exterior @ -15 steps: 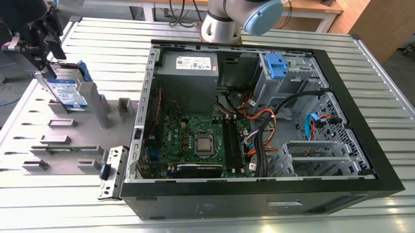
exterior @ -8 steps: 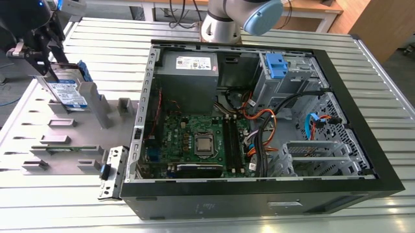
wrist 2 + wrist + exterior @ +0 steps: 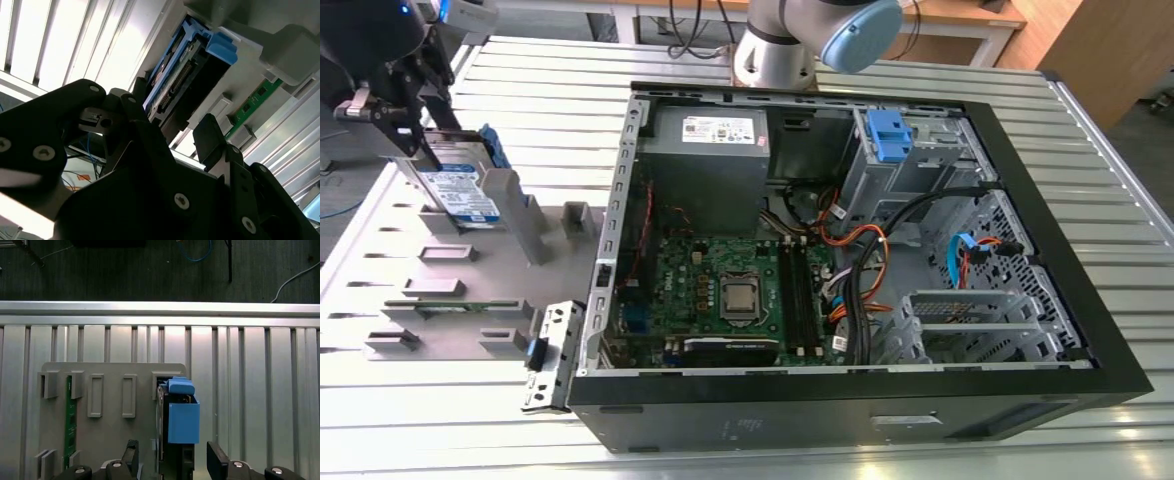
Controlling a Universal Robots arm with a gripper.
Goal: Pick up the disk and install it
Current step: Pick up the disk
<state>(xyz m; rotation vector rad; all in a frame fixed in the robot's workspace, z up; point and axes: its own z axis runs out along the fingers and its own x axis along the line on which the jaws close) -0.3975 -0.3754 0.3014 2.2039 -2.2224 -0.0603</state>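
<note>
The robot's gripper should next grab the disk by its upper end with the blue bar (image 3: pixel 464 140), so that it can install the disk in the case.
The disk (image 3: pixel 463 192) stands on edge in a slot of the grey fixture plate (image 3: pixel 400 250), at the exterior view's left. It is silver with a blue-and-white label and blue rails. In the first wrist view its blue handle tab (image 3: pixel 182 412) faces the camera. My gripper (image 3: pixel 432 138) hangs just above the disk's upper end. It is open, and in the first wrist view the gripper (image 3: pixel 174 459) has one black finger (image 3: pixel 131 452) on each side of the disk with a gap to it. In the second wrist view the disk (image 3: pixel 172 75) lies just beyond the fingertips (image 3: pixel 210 132).
An open black computer case (image 3: pixel 854 390) lies at the exterior view's right, with motherboard (image 3: pixel 727 290), power-supply box (image 3: pixel 707 135), cables, and a drive cage with a blue bracket (image 3: pixel 887 135). A green memory stick (image 3: pixel 440 305) and upright grey posts (image 3: pixel 531 225) sit on the fixture plate.
</note>
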